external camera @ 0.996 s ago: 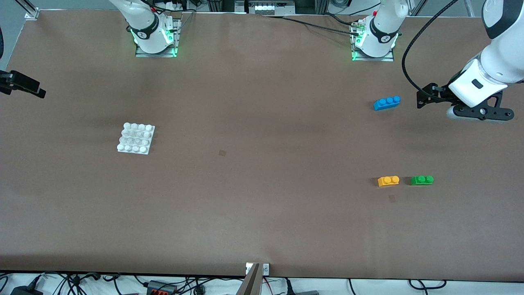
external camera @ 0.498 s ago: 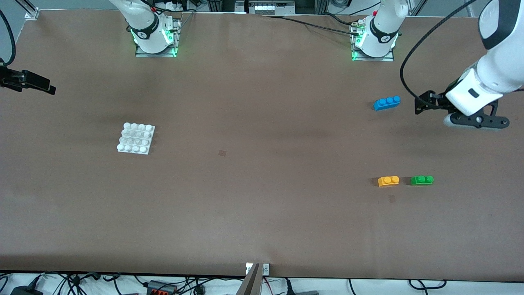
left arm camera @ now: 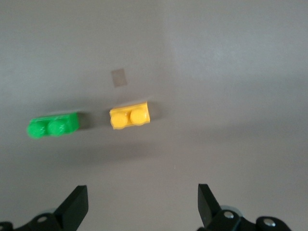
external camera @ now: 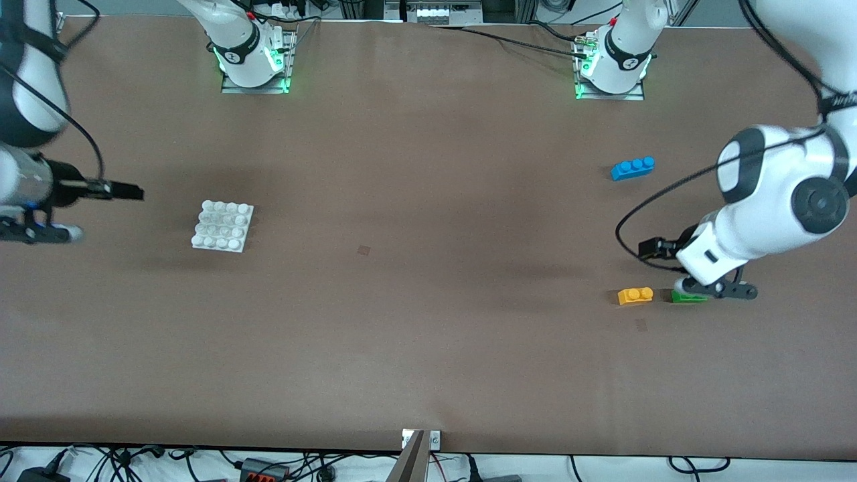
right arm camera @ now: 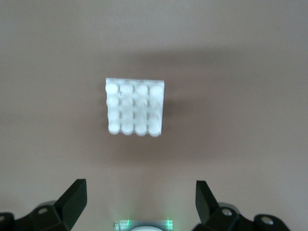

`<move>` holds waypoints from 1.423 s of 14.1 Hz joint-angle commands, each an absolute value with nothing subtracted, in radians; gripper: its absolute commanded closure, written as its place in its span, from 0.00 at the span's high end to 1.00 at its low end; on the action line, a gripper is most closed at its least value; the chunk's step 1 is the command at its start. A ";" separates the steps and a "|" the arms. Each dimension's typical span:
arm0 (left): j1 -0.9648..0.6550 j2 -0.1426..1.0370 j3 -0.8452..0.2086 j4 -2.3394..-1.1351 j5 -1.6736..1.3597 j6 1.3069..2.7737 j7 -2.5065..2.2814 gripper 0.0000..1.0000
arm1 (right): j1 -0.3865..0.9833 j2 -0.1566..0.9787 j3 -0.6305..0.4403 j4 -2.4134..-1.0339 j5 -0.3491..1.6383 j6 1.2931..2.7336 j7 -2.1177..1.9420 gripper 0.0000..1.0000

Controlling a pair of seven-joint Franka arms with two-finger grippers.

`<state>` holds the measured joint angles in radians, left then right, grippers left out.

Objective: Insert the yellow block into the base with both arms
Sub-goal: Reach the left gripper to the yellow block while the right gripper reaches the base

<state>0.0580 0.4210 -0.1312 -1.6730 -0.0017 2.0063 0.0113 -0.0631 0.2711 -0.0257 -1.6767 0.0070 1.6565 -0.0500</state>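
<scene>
My right gripper is to grab the white base's raised studs next, so that it can keep the base steady for putting in the yellow block (external camera: pixel 635 295).
The yellow block (external camera: pixel 635 295) lies flat on the table toward the left arm's end, beside a green brick (external camera: pixel 684 297). My left gripper (external camera: pixel 710 284) hangs low over the green brick and hides part of it. In the left wrist view, the yellow block (left arm camera: pixel 130 117) lies ahead of the open left gripper (left arm camera: pixel 141 207), with nothing between the fingers. The white studded base (external camera: pixel 223 226) sits toward the right arm's end. My right gripper (external camera: pixel 30 224) hovers beside it, near the table's end edge. Seen from the right wrist, the base (right arm camera: pixel 135 107) lies ahead of the open, empty right gripper (right arm camera: pixel 139 199).
A blue three-stud brick (external camera: pixel 633 167) lies farther from the front camera than the yellow block, near the left arm's base (external camera: pixel 610 67). The green brick (left arm camera: pixel 53 126) sits a short gap from the yellow one. Small dark patches (external camera: pixel 641 325) mark the table paper.
The left arm swung down from beside the blue brick to just over the green and yellow bricks. The right arm came in from the table's end toward the base. No brick moved.
</scene>
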 commanded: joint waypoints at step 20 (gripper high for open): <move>0.064 0.620 -0.133 -1.575 0.002 2.146 0.008 1.00 | -0.114 0.383 0.009 -2.224 0.092 2.439 -0.141 0.90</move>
<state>0.0719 0.6199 -0.1312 -1.5928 -0.0013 2.1778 0.0117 -0.1115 0.3839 -0.0146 -2.2233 0.0720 2.4056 -0.1198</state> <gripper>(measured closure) 0.000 0.084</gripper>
